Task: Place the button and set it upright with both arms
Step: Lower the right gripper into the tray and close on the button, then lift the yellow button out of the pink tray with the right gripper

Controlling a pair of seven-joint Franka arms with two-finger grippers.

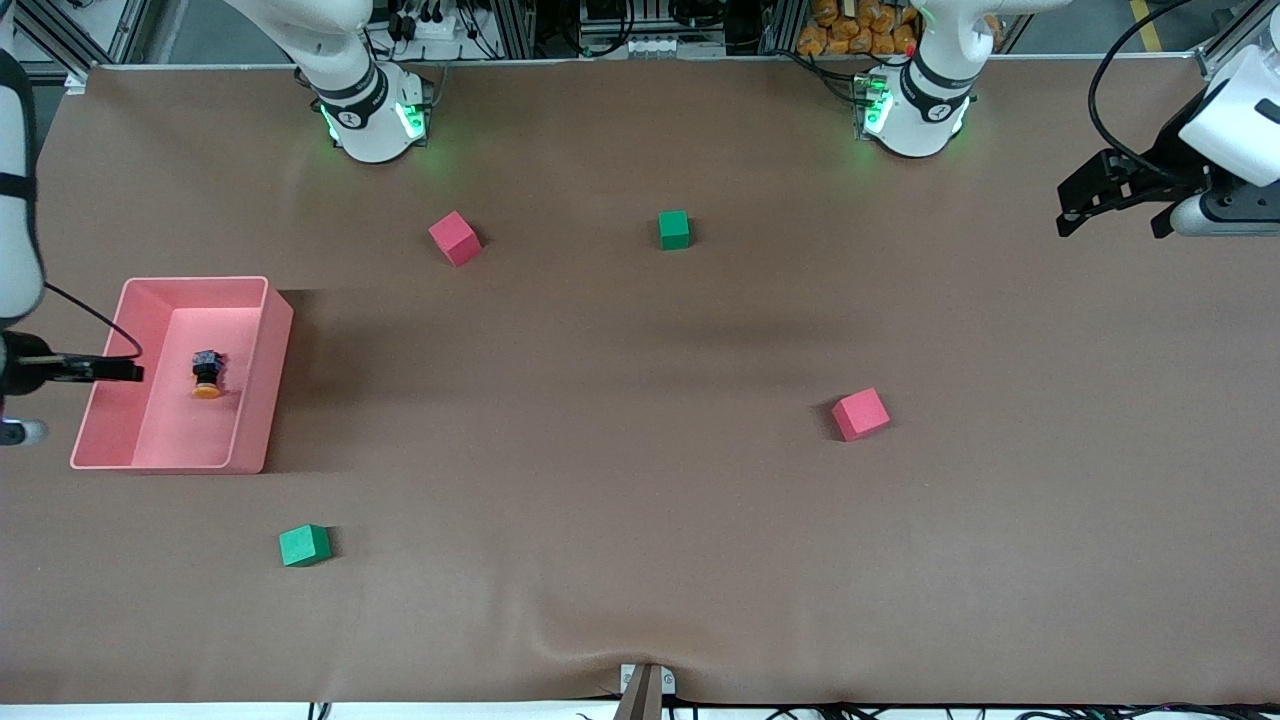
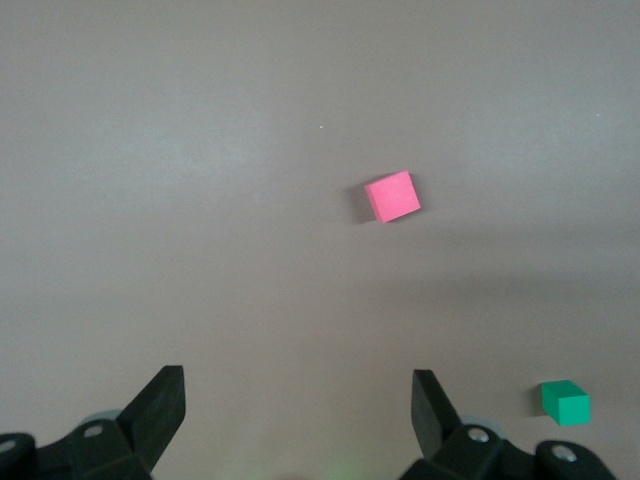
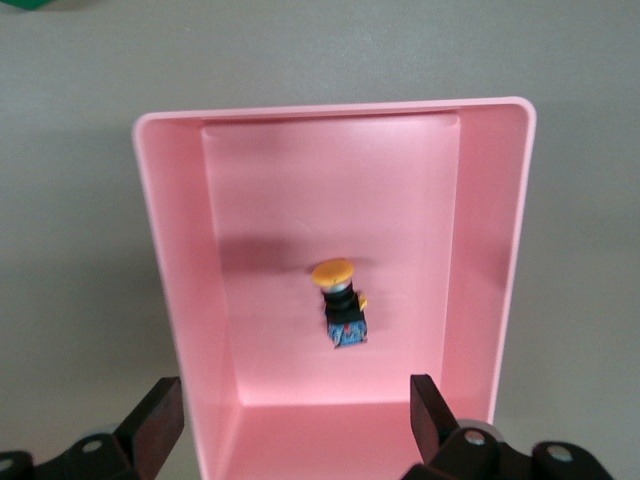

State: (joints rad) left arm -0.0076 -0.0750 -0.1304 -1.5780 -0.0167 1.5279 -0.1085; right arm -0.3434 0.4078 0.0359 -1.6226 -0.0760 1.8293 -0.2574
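I need to grab the button with my right gripper next, by its black neck below the orange cap (image 1: 206, 373) (image 3: 340, 299), to place it upright.
The button (image 1: 206, 375) lies on its side on the floor of a pink bin (image 1: 250, 400), with its orange cap pointing toward the front camera. It also shows in the right wrist view (image 3: 340, 300). My right gripper (image 1: 135, 372) hangs open and empty over the bin's end toward the right arm's end of the table; in its wrist view (image 3: 297, 395) the jaws stand wide apart above the bin's wall (image 3: 330, 108). My left gripper (image 1: 1112, 228) is open and empty, up over the left arm's end of the table, and shows in its wrist view (image 2: 300, 385).
Two red cubes (image 1: 455, 238) (image 1: 860, 414) and two green cubes (image 1: 674, 229) (image 1: 304, 545) lie scattered on the brown table. The left wrist view shows a red cube (image 2: 392, 196) and a green cube (image 2: 565, 402).
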